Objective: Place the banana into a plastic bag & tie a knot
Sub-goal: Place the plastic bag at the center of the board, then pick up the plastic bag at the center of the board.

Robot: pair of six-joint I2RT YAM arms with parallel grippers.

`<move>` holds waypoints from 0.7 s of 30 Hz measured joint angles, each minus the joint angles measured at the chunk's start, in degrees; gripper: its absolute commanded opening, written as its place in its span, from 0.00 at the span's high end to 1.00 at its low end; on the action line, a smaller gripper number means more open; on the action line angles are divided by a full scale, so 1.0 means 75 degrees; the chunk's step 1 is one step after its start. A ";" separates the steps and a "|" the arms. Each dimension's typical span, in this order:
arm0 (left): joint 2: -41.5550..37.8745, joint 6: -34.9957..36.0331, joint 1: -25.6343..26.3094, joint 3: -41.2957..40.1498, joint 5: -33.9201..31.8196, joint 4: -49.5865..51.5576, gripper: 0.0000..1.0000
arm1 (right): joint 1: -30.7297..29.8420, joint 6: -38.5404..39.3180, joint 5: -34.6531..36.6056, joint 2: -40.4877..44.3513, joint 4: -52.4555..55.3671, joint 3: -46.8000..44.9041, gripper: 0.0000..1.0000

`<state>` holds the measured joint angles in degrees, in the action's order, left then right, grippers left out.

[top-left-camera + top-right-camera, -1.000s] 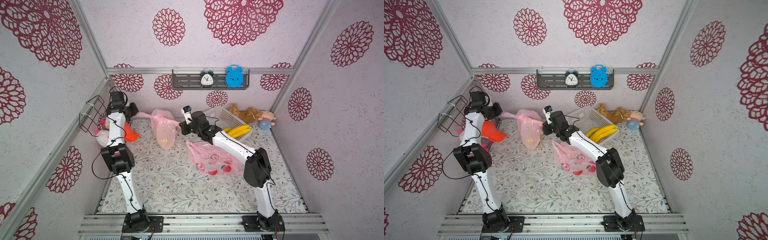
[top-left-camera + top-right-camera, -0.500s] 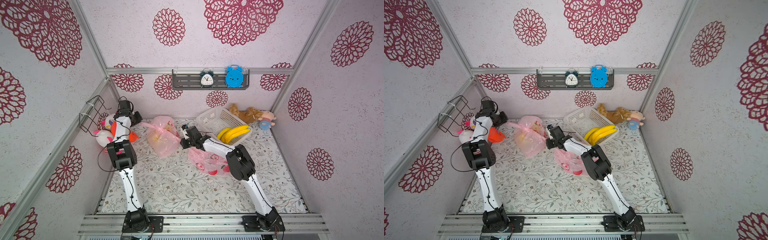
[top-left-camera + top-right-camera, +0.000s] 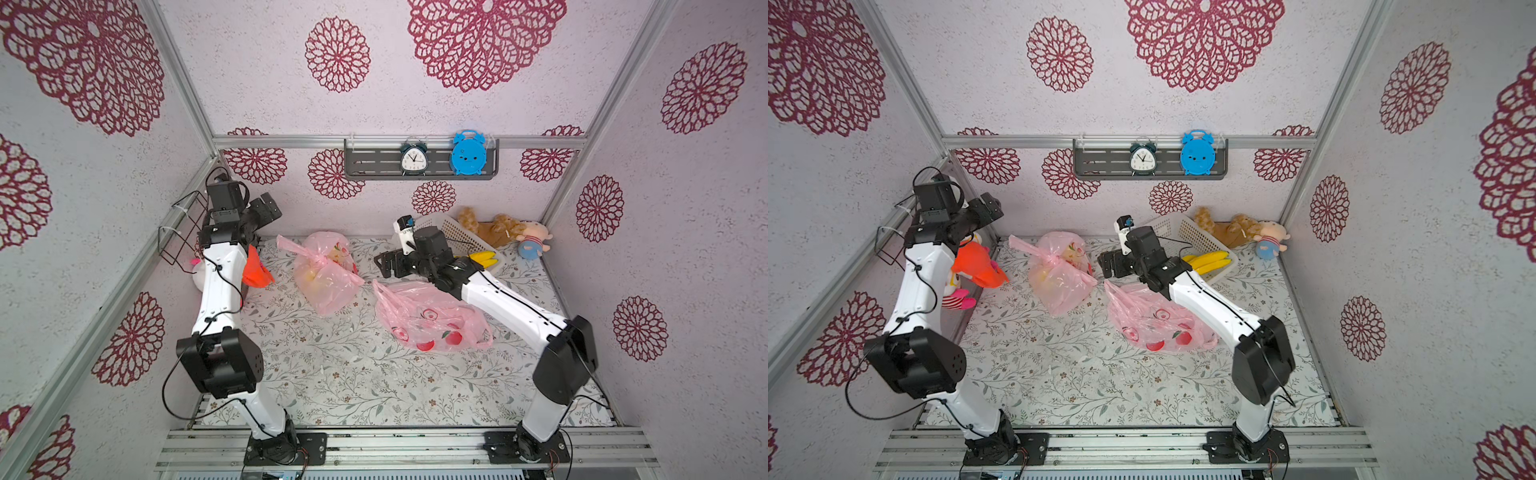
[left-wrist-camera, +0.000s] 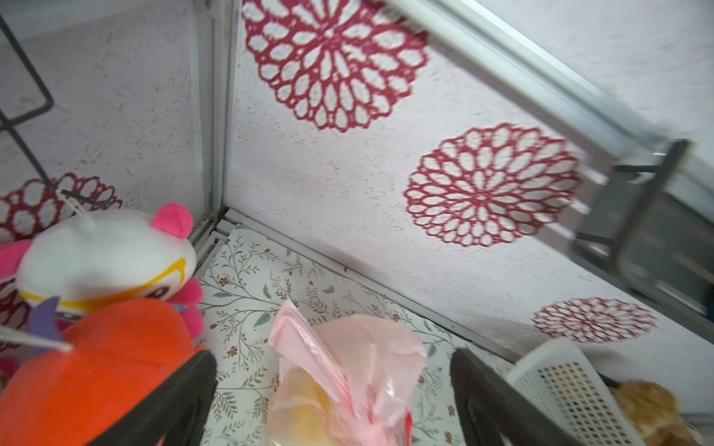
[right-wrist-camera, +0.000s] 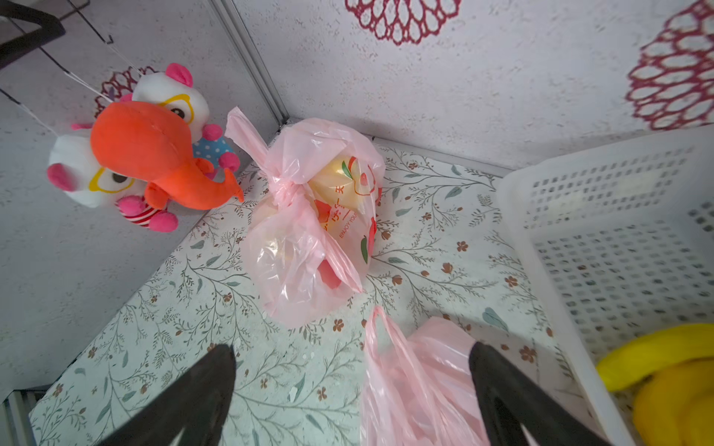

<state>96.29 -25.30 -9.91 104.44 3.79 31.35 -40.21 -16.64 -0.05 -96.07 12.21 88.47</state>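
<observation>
I need to grab the flat pink bag with my left gripper next, by the handle nearest the knotted bag. The flat bag's opening then stays free for the banana.
A pink plastic bag (image 3: 324, 274) (image 3: 1059, 274) lies on the table near the back, its handles tied in a knot (image 5: 286, 189). A yellow shape (image 5: 340, 181) shows through the plastic. My left gripper (image 3: 266, 210) (image 4: 334, 357) hangs open above and left of the bag, holding nothing. To the bag's right my right gripper (image 3: 388, 264) (image 5: 353, 349) is open and empty, over the tip of a second, flat pink bag (image 3: 432, 320) (image 5: 417, 378). A bunch of bananas (image 3: 484, 258) (image 3: 1208, 259) (image 5: 657, 347) lies in a white basket (image 3: 457, 232) (image 5: 618, 239).
Orange and white plush toys (image 3: 255, 270) (image 5: 154, 154) fill the back left corner under a wire rack (image 3: 178, 232). More plush toys (image 3: 511, 235) lie at the back right. A shelf with two clocks (image 3: 419, 160) hangs on the back wall.
A second ago both grippers were shut on the bag's handles with the bag hanging between them. Both have opened and drawn back, and the knotted bag now rests on the table.
</observation>
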 measured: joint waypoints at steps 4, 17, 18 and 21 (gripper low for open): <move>-0.1204 -0.0076 0.0627 -0.1326 -0.0102 -0.0350 0.03 | 0.0073 -0.0289 0.0586 0.1501 -0.0152 -0.1737 0.01; -0.3439 -0.0927 0.3657 -0.5931 -0.0268 -0.1067 0.03 | 0.1550 -0.0548 0.1612 0.5030 0.0635 -0.5260 0.06; -0.3436 -0.1026 0.3882 -0.6169 -0.0274 -0.1145 0.03 | 0.1556 -0.0533 0.1687 0.5199 0.0638 -0.5400 0.07; -0.3267 -0.1294 0.4459 -0.6814 -0.0221 -0.1384 0.03 | 0.1553 -0.0530 0.1830 0.5645 0.0653 -0.5957 0.08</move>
<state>71.79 -35.00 23.53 53.34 2.13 20.97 -28.56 -20.62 13.67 -53.74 17.10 43.79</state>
